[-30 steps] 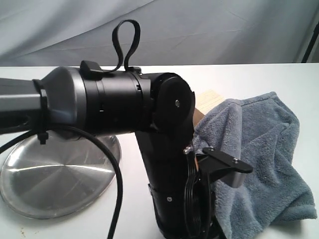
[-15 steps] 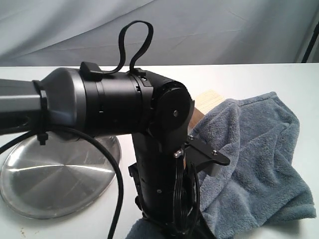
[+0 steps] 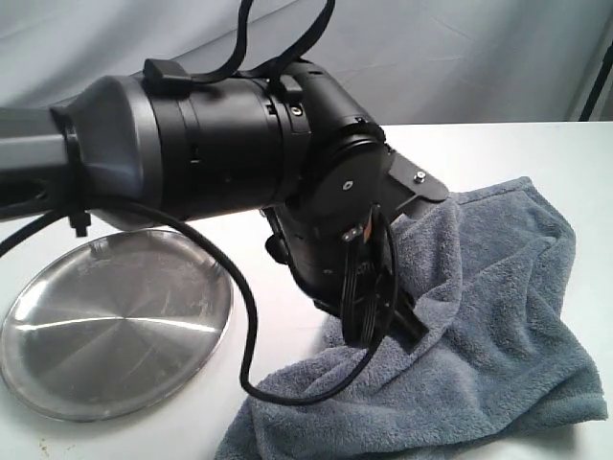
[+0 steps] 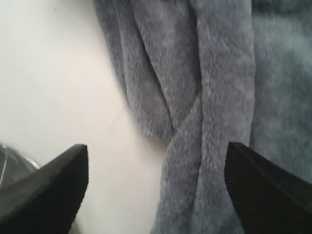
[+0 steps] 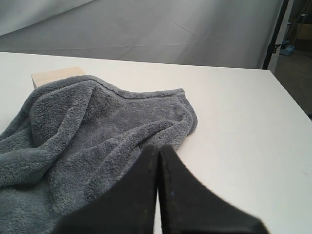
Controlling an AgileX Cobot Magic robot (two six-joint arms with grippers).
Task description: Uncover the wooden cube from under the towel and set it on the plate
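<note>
I need to grab the towel by its folded edge (image 3: 493, 433) with my left gripper next. That will uncover the wooden cube for the plate (image 3: 105, 326).
The grey-blue towel (image 3: 498, 326) lies bunched at the right of the white table, one corner trailing toward the plate (image 3: 105, 326), a shiny steel dish at the lower left. The towel (image 5: 87, 131) drapes over the wooden cube (image 5: 56, 75), of which only a pale top corner shows in the right wrist view; the left arm (image 3: 239, 144) hides it in the exterior view. My left gripper (image 4: 156, 170) stands open above a twisted fold of towel (image 4: 195, 97) and bare table. My right gripper (image 5: 158, 148) is shut on nothing, near the towel's edge.
The white table (image 5: 234, 112) stretches beyond the towel to a grey backdrop cloth (image 3: 460, 57). A black cable (image 3: 244, 335) loops down from the left arm between plate and towel. A sliver of the plate's rim (image 4: 7, 156) shows in the left wrist view.
The left arm's wrist has risen and swung right. The towel's near edge has spread leftward along the table front. The cube corner seen beside the arm is now hidden behind it.
</note>
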